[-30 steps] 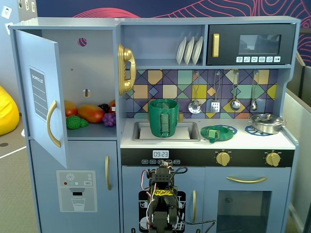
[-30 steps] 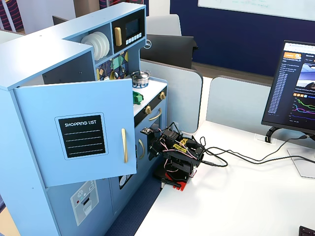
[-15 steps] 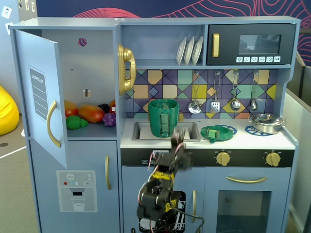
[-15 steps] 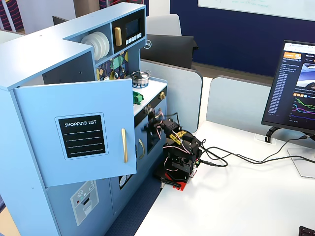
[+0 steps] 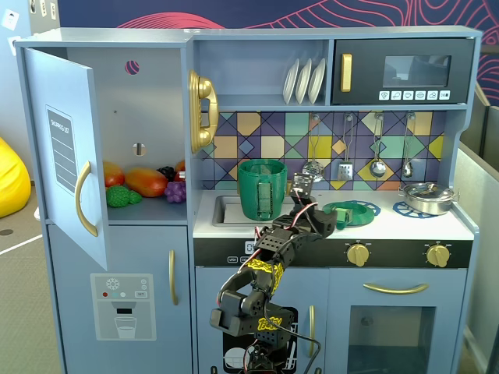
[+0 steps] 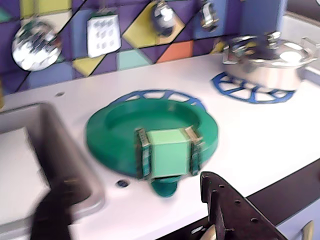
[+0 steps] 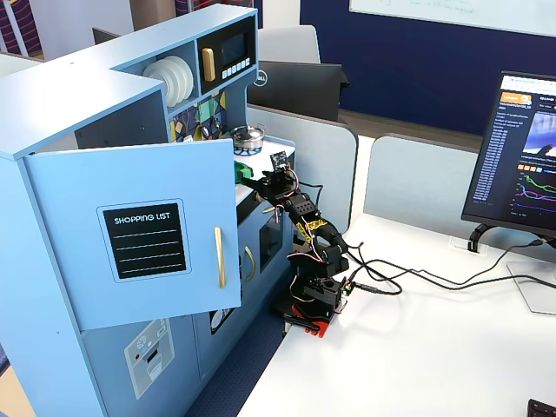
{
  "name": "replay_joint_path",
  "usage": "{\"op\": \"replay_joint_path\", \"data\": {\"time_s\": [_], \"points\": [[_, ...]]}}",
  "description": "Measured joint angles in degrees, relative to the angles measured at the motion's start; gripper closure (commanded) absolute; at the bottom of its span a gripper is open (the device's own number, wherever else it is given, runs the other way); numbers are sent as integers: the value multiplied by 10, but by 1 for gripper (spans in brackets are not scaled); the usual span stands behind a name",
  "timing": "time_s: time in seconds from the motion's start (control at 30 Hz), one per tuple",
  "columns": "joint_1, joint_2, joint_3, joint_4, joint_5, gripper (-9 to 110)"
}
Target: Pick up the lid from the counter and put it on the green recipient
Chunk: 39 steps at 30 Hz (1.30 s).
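Observation:
Next, the gripper grabs the dark-green lid by its light-green blocky knob (image 5: pixel 342 217), to put the lid on the green pitcher (image 5: pixel 262 188).
The dark-green lid (image 6: pixel 115 127) lies flat on the white counter over a blue spoked burner ring (image 6: pixel 150 94), its light-green blocky knob (image 6: pixel 169 152) facing the camera. It also shows in a fixed view (image 5: pixel 355 212). The green recipient (image 5: pixel 262 188), a tall pot with a ribbed handle, stands in the sink, left of the lid. My gripper (image 6: pixel 132 189) is open, low over the counter's front edge just short of the lid. One finger (image 6: pixel 225 207) is right of the knob, and the other is a dark blur at the lower left. Nothing is held. The gripper also shows in a fixed view (image 5: pixel 318 218).
A shiny silver pot (image 6: pixel 267 62) with its lid sits on a second blue ring at the right, also seen in a fixed view (image 5: pixel 427 196). The sink (image 6: pixel 30 165) lies left of the lid. Utensils hang on the tiled back wall. The fridge door (image 5: pixel 66 167) stands open.

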<state>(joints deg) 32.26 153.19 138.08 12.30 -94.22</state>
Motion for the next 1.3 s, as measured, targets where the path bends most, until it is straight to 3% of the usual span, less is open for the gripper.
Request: {"op": "replay_joint_path", "data": {"time_s": [0.23, 1.3], "points": [[33, -52, 0, -76, 24, 41], [20, -356, -112, -260, 17, 55]]}}
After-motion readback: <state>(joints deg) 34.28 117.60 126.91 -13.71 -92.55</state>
